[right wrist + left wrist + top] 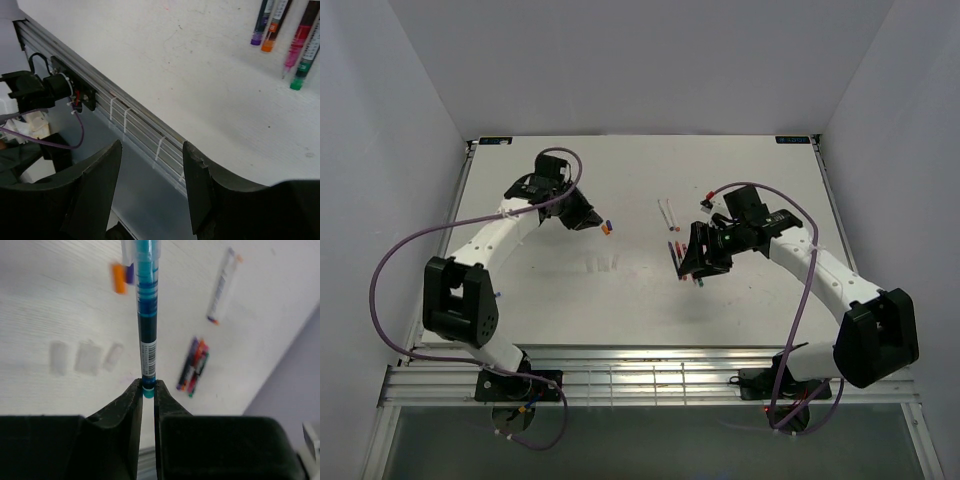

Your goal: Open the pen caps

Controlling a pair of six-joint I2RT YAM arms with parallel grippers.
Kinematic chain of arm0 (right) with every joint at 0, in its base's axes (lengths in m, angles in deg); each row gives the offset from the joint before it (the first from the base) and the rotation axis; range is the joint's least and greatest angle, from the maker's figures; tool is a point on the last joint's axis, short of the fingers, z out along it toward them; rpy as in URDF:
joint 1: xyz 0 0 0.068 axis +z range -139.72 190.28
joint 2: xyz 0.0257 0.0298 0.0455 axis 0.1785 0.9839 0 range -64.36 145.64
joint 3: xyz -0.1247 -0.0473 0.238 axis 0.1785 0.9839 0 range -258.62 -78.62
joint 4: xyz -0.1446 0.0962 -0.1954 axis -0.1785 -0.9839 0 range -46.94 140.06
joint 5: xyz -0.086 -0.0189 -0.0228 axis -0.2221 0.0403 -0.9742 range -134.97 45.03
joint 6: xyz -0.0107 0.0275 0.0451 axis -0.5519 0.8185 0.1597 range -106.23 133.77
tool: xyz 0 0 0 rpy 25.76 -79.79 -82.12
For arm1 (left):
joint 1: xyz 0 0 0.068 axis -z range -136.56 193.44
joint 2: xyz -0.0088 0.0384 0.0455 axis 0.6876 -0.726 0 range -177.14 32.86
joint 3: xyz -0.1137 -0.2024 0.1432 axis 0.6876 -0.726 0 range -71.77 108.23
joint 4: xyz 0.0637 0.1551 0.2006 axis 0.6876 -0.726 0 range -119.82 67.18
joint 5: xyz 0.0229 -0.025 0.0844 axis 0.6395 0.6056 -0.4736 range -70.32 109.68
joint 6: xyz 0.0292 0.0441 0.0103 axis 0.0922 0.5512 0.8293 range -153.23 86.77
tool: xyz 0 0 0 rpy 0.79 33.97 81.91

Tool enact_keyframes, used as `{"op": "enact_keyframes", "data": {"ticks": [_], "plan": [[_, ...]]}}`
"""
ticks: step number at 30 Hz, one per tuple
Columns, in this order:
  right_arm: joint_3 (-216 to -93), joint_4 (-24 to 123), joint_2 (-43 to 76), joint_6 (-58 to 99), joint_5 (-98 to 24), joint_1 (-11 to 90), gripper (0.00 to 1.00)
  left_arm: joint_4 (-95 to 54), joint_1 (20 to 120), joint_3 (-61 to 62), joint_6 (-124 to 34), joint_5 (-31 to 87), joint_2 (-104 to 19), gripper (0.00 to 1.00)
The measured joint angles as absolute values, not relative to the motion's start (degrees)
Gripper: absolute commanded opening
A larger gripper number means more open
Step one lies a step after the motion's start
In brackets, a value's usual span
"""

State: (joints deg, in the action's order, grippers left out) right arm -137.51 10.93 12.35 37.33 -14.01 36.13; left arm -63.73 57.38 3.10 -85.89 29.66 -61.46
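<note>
Next, my right gripper grabs the blue-teal pen's body, so that the clear cap stays free for my left gripper to open.
My left gripper [148, 385] is shut on the end of a blue-teal pen [146, 315], which points away from it over the table. A small orange cap [118, 278] and a blue-purple cap [129, 273] lie on the table beside the pen's far end; in the top view they show as the orange cap [607, 232] and the blue cap [610, 222], just right of the left gripper [590, 220]. I cannot pick out a red cap. My right gripper [152, 146] is open and empty, beside a cluster of pens [285, 35], and it shows in the top view [695, 262].
A white pen with orange ends [222, 287] lies further out; the top view shows white pens [667, 212] there. Several coloured pens [194, 365] lie together at mid-table. Three pale translucent pieces [88, 357] lie on the table. The table's metal near edge [135, 117] runs well in front of the right gripper.
</note>
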Motion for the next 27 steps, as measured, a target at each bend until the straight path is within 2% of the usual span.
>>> {"op": "enact_keyframes", "data": {"ticks": [6,14,27], "plan": [[-140.79,13.77,15.16,40.98,-8.59,36.11,0.59,-47.16,64.22,-7.5,-77.0,48.11,-49.16,0.0],[-141.95,23.13,15.62,48.49,-2.91,36.13,0.59,-34.72,67.59,-18.86,-73.3,65.55,-41.47,0.0],[-143.98,35.61,16.67,57.32,-1.95,38.51,0.56,-31.64,69.75,-22.69,-74.42,73.5,-36.57,0.0]]}}
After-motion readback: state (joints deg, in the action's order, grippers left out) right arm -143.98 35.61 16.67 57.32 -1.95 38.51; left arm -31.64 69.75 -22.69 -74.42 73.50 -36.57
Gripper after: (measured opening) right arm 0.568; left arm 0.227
